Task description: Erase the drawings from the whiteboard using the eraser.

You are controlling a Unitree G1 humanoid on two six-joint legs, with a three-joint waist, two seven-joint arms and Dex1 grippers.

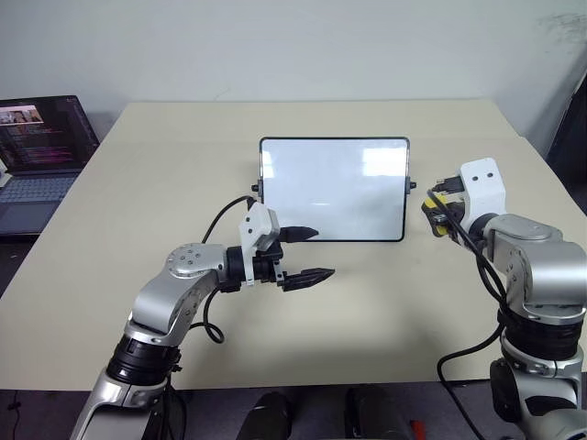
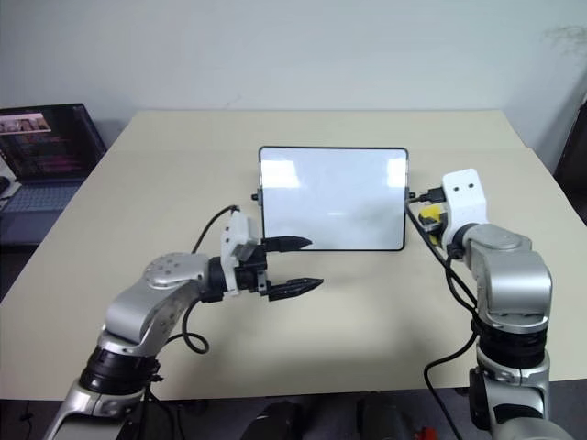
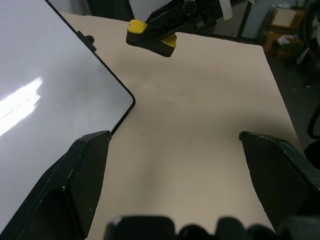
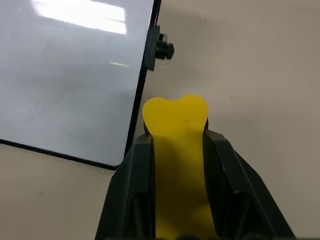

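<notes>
My right gripper should keep holding on for now, because the yellow eraser (image 4: 176, 130) is hanging above the beige table in the right wrist view. I should lower my right gripper about 6 cm first, then let go of the eraser.
The whiteboard (image 1: 335, 188) stands propped at the middle of the beige table, and its glossy face looks blank; no drawings show on it. My right gripper (image 1: 438, 216) hangs just beyond the board's right edge, next to its side knob (image 4: 164, 49), shut on the yellow eraser (image 4: 176, 130). The eraser's rounded end sticks out past the fingertips (image 4: 144, 150) and stays off the board. My left gripper (image 1: 322, 253) points to the right in front of the board's lower left part, open and empty, with the board's corner (image 3: 131, 102) beside one finger.
An open laptop (image 1: 41, 156) sits at the table's left edge. Black cables loop from both wrists, one of them (image 1: 220, 220) near the board's left side. Bare tabletop (image 1: 385, 302) lies in front of the board and behind it.
</notes>
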